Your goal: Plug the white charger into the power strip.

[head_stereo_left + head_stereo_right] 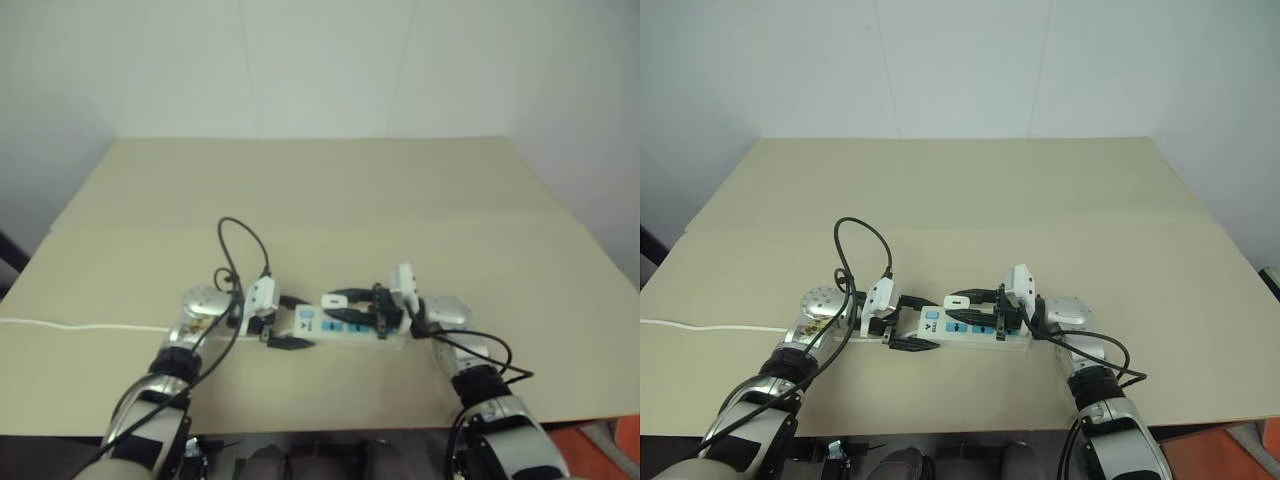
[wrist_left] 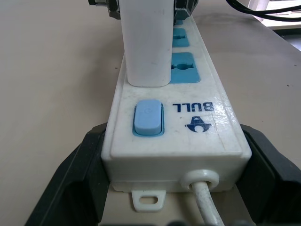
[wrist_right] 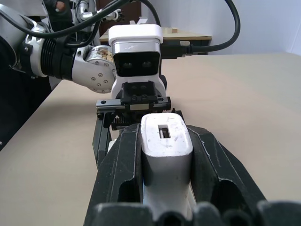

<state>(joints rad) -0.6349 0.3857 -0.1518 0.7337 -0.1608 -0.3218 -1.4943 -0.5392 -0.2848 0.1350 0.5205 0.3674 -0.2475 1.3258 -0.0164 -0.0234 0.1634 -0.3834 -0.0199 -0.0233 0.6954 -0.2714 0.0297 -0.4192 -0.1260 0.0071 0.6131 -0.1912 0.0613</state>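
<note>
I should open my right gripper now. The white charger (image 1: 334, 301) is standing upright on the power strip (image 1: 355, 331), so the charger would stay plugged in.
The power strip (image 1: 355, 331) lies near the table's front edge, its blue switch (image 2: 148, 117) at the left end. My left gripper (image 1: 290, 322) is shut on that switch end, one black finger (image 2: 70, 181) on each long side. The white charger (image 1: 958, 300) stands upright on the strip's top face by the blue socket (image 2: 184, 68) nearest the switch, and my right gripper (image 3: 164, 134) is shut on it. The charger's lower end meets the strip, and its prongs are hidden.
The strip's thin white cord (image 1: 80, 326) runs left across the beige table (image 1: 320, 200) to its edge. Black cables loop above my left wrist (image 1: 240, 245). A wall stands behind the table's far edge.
</note>
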